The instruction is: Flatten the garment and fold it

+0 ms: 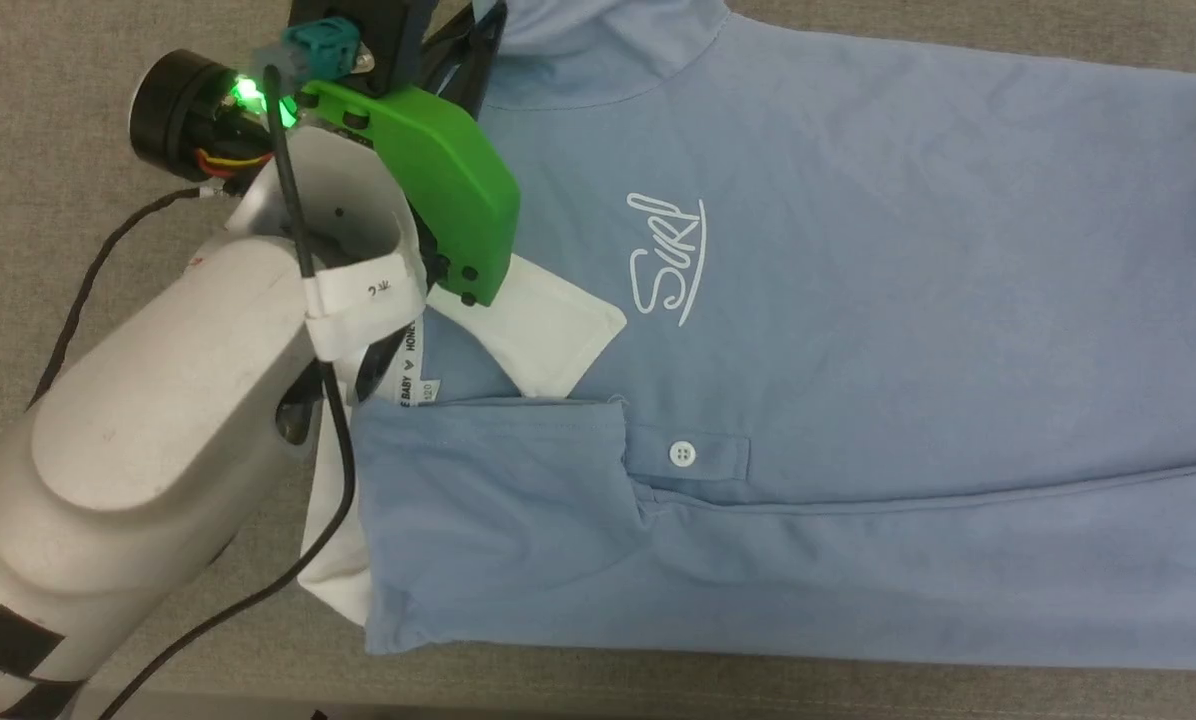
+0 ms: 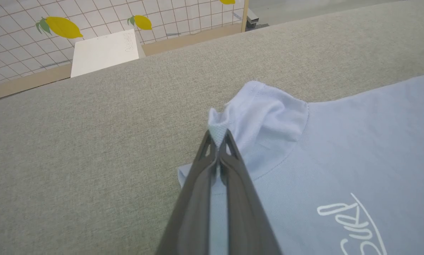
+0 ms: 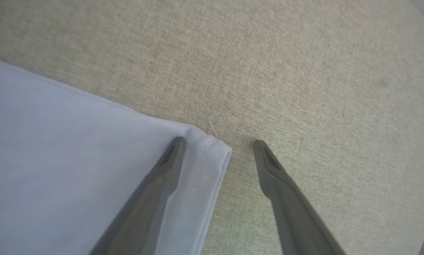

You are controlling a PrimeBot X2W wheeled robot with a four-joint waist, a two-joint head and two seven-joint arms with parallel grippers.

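Next, my right gripper takes hold of the garment by its hem corner [image 3: 212,151] to fold the flattened garment neatly.
The garment [image 1: 858,300], a light blue polo shirt, lies spread on the table with its white collar [image 1: 548,335] to the left, the "Surf" logo [image 1: 666,255] and one white button [image 1: 682,454] facing up. In the left wrist view my left gripper [image 2: 218,139] is shut on a bunched edge of the far sleeve [image 2: 265,120]. My right gripper [image 3: 217,143] is open at the hem corner of the garment [image 3: 56,159]. One of its fingers [image 3: 162,170] is over the cloth and the other over bare table.
My pale left forearm [image 1: 158,420] and green wrist housing [image 1: 438,170] cover the collar's left side. Grey-beige cloth covers the table [image 1: 58,150], whose front edge [image 1: 658,700] runs just below the shirt. A lemon-print partition [image 2: 20,35] and a white board [image 2: 102,51] stand beyond the far edge.
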